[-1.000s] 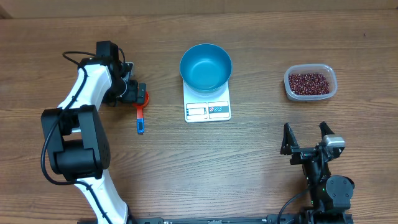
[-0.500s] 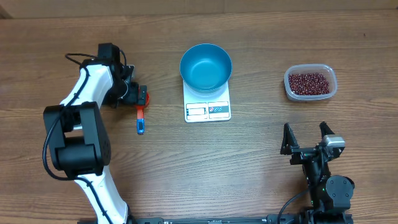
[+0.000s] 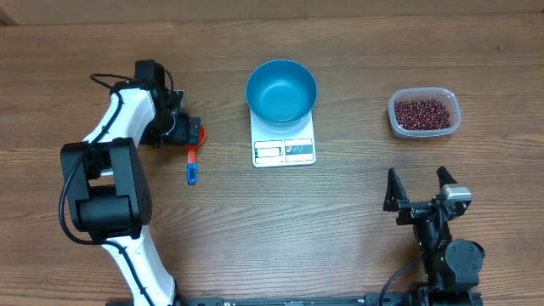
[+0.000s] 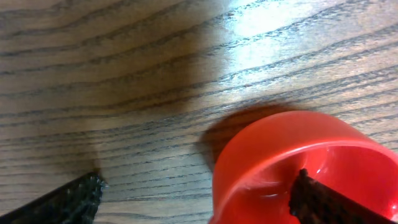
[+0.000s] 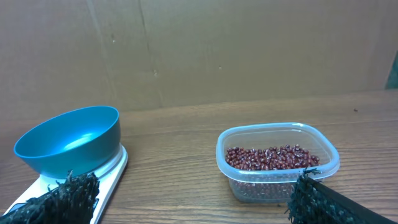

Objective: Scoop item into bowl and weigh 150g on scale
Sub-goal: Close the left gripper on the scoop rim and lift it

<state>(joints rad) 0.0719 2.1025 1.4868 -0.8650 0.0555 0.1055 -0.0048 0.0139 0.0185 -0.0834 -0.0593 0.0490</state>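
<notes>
The scoop should be grabbed next by its red cup's side (image 3: pixel 189 138) (image 4: pixel 225 188) with my left gripper. The blue handle end then stays free to hand over for scooping.
A blue bowl (image 3: pixel 281 92) (image 5: pixel 68 140) stands empty on the white scale (image 3: pixel 284 150) (image 5: pixel 109 175). The item, dark red beans (image 3: pixel 422 112) (image 5: pixel 270 157), fills a clear tub (image 3: pixel 393 121) (image 5: pixel 323 163) at the right. A scoop with a red cup (image 3: pixel 199 133) (image 4: pixel 273 155) and a blue handle end (image 3: pixel 192 172) lies left of the scale. My left gripper (image 3: pixel 192 130) (image 4: pixel 199 180) is open astride the cup's wall, one finger (image 4: pixel 323 202) inside the cup, the other finger (image 4: pixel 62 202) on the wood outside. My right gripper (image 3: pixel 418 189) (image 5: pixel 189 186) is open, empty, near the front edge, facing the tub.
The wooden table (image 3: pixel 340 221) carries only these things. A brown cardboard wall (image 5: pixel 236 50) stands behind the bowl and the tub in the right wrist view. The left arm's white links (image 3: pixel 115 127) stretch along the table's left side.
The left arm has shifted slightly at the scoop's cup. The scoop, bowl, tub and right arm have not moved.
</notes>
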